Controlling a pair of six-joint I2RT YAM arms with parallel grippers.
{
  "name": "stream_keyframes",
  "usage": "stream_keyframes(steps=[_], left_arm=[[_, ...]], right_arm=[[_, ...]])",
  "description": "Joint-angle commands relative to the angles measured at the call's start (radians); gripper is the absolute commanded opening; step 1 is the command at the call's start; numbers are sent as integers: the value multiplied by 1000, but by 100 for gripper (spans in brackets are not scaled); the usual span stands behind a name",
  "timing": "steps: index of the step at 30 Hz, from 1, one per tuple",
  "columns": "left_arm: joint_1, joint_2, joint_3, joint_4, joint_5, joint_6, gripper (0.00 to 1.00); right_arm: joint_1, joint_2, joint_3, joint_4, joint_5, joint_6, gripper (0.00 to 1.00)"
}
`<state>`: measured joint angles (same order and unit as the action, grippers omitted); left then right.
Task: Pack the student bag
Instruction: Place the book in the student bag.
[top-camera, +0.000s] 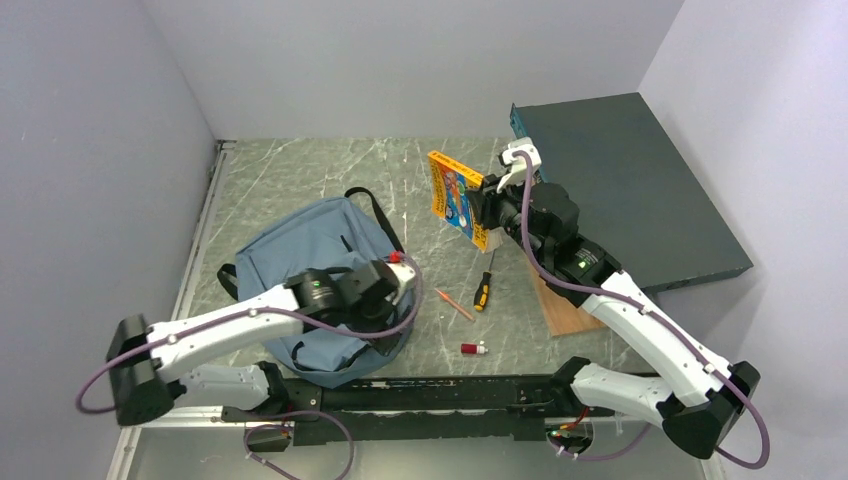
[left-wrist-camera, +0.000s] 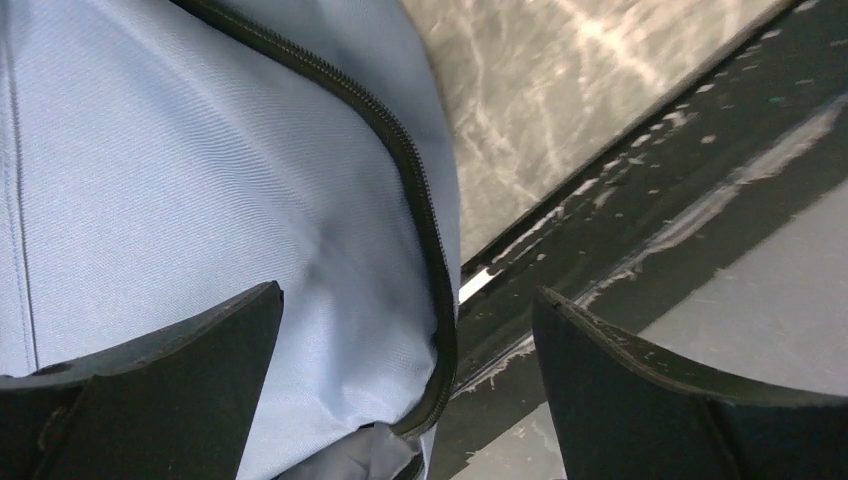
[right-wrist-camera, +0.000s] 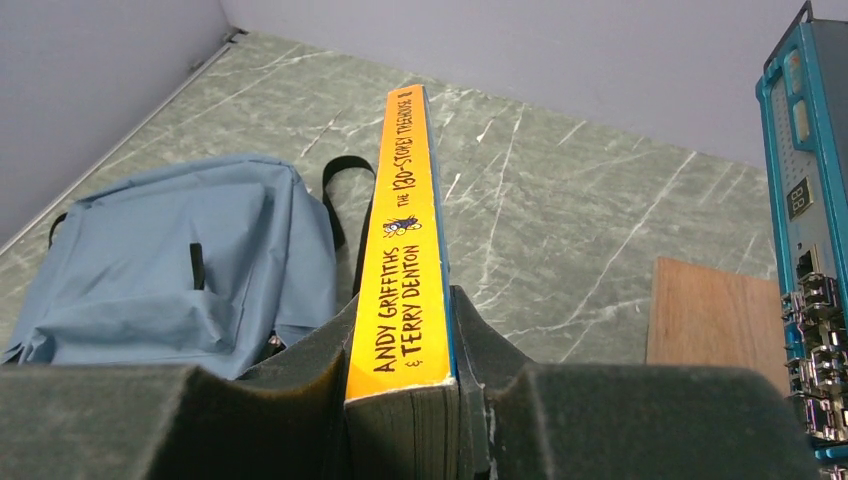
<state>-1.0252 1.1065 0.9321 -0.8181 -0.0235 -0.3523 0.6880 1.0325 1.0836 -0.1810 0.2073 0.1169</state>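
My left gripper should next hold the student bag by its zipper edge (left-wrist-camera: 438, 300), keeping its opening free for the yellow-spined book.
The dusty-blue student bag (top-camera: 305, 255) lies on the left of the marble table, black straps at its far end. In the left wrist view its fabric (left-wrist-camera: 180, 200) and black zipper (left-wrist-camera: 415, 180) fill the left half or so of the frame. My left gripper (top-camera: 392, 300) is open, its jaws either side of the bag's near zipper edge, holding nothing. My right gripper (top-camera: 487, 215) is shut on a yellow-spined book (top-camera: 455, 197) and holds it above the table, right of the bag. In the right wrist view the book's spine (right-wrist-camera: 405, 260) points away, the bag (right-wrist-camera: 170, 270) lies beyond on the left.
A dark teal flat box (top-camera: 625, 185) stands at the back right. A wooden board (top-camera: 565, 305) lies under the right arm. A black-and-yellow screwdriver (top-camera: 484, 287), an orange pencil (top-camera: 454, 304) and a small red item (top-camera: 473, 348) lie between the arms.
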Motion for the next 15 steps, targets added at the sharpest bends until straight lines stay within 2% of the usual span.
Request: stream_keyframes(steps=[1, 3, 6, 9, 10, 13, 15], left_arm=[[-105, 153, 82, -137, -261, -171, 99], [-114, 217, 96, -186, -335, -219, 88], [-114, 264, 120, -215, -422, -253, 60], [-83, 264, 137, -191, -488, -236, 10], [-55, 260, 142, -176, -487, -218, 1], [59, 219, 126, -76, -429, -135, 0], [180, 180, 96, 33, -331, -71, 0]], right_arm=[[-3, -39, 14, 115, 16, 31, 0], [-3, -40, 16, 107, 27, 29, 0], [-6, -37, 27, 83, 43, 42, 0], [-6, -27, 36, 37, 41, 31, 0], [-5, -24, 32, 28, 52, 25, 0], [-6, -13, 14, 15, 131, 41, 0], [-7, -10, 13, 3, 152, 58, 0]])
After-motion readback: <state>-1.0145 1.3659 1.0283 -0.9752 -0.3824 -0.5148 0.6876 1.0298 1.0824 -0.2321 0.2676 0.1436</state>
